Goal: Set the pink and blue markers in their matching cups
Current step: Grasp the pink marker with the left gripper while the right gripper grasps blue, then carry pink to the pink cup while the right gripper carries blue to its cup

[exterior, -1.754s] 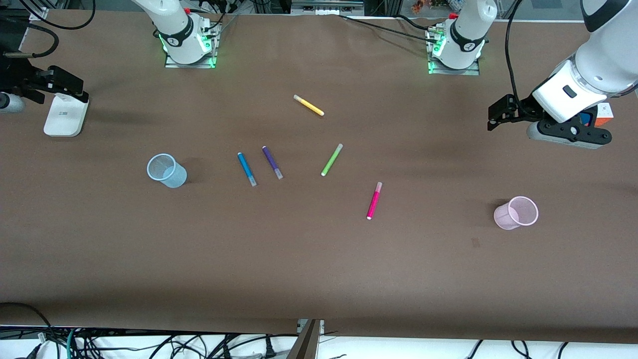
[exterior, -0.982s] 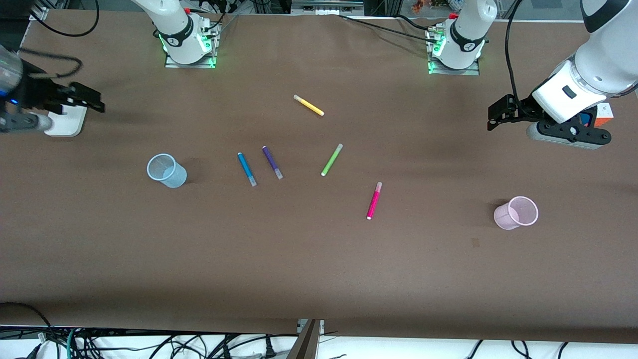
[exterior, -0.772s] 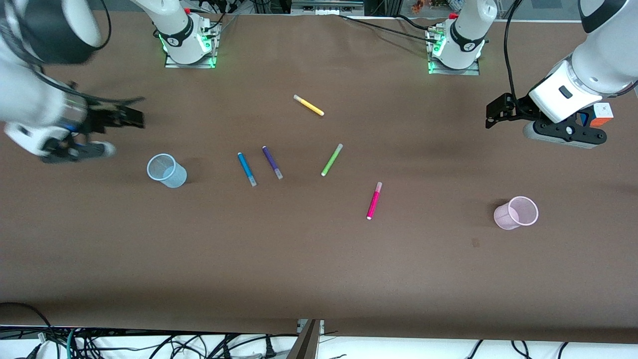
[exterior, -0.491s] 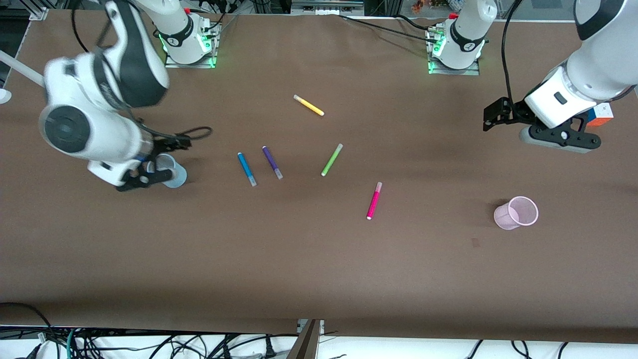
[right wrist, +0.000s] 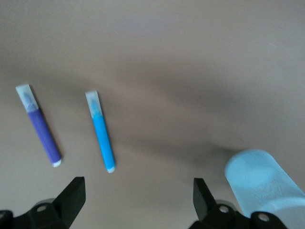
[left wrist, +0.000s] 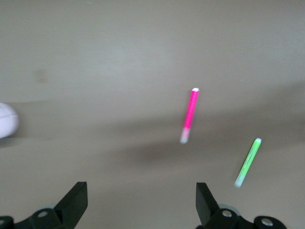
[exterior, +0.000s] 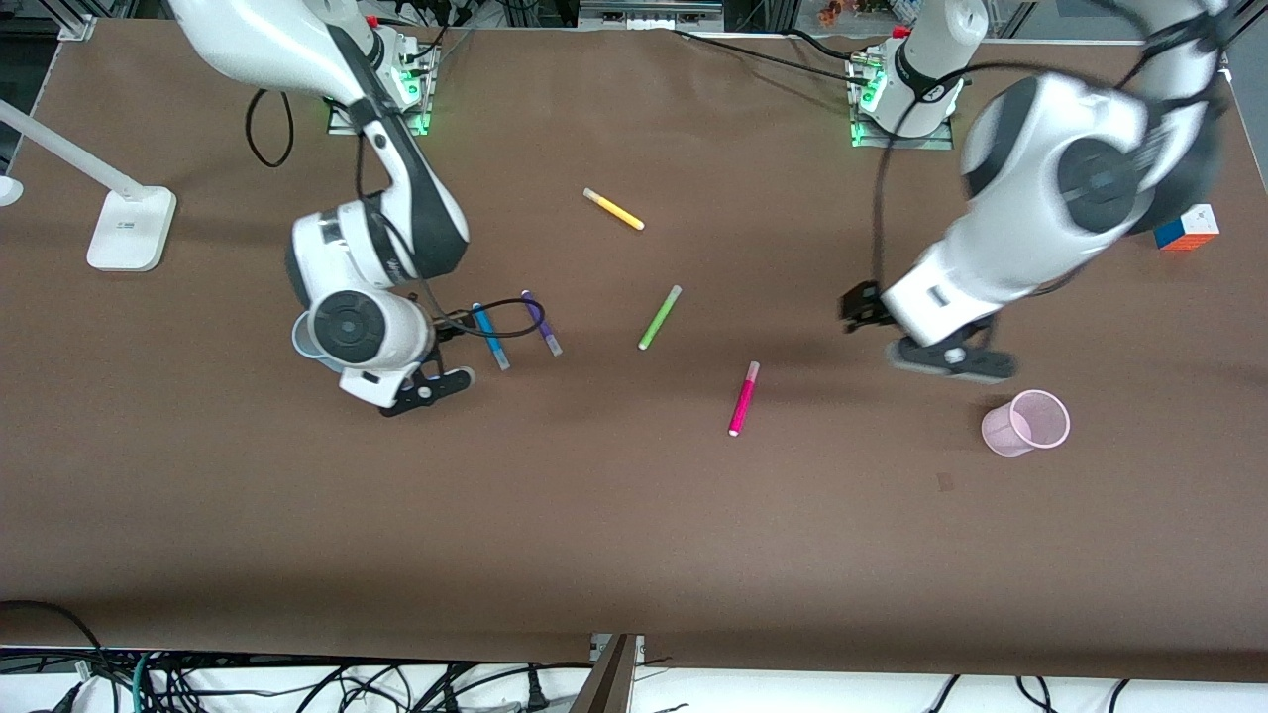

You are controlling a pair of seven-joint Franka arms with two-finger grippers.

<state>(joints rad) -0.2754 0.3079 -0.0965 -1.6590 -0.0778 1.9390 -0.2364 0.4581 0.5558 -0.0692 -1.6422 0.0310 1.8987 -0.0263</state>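
Observation:
The right gripper grips the blue marker by its blue body [right wrist: 104, 140] next. Then it places the marker in the matching blue cup [right wrist: 264, 183].
The blue marker [exterior: 490, 337] lies beside the purple pen, and the pink marker [exterior: 743, 398] lies nearer the front camera toward the left arm's end. The pale blue cup [exterior: 300, 340] is mostly hidden by the right arm. The pale pink cup [exterior: 1027, 423] stands upright. My right gripper [exterior: 428, 384] is open and empty over the table between the blue cup [right wrist: 262, 183] and the blue marker [right wrist: 101, 131]. My left gripper [exterior: 949, 361] is open and empty over the table between the pink marker [left wrist: 189, 115] and the pink cup [left wrist: 7, 119].
A purple pen [exterior: 542, 324], a green pen [exterior: 659, 317] and a yellow pen [exterior: 613, 209] lie around the middle of the table. A colour cube [exterior: 1186, 228] sits at the left arm's end. A white lamp base [exterior: 129, 230] stands at the right arm's end.
Both arms have swung in from the table's ends. The right gripper passed over the blue cup to beside the blue marker. The left gripper came from near the cube toward the pink marker.

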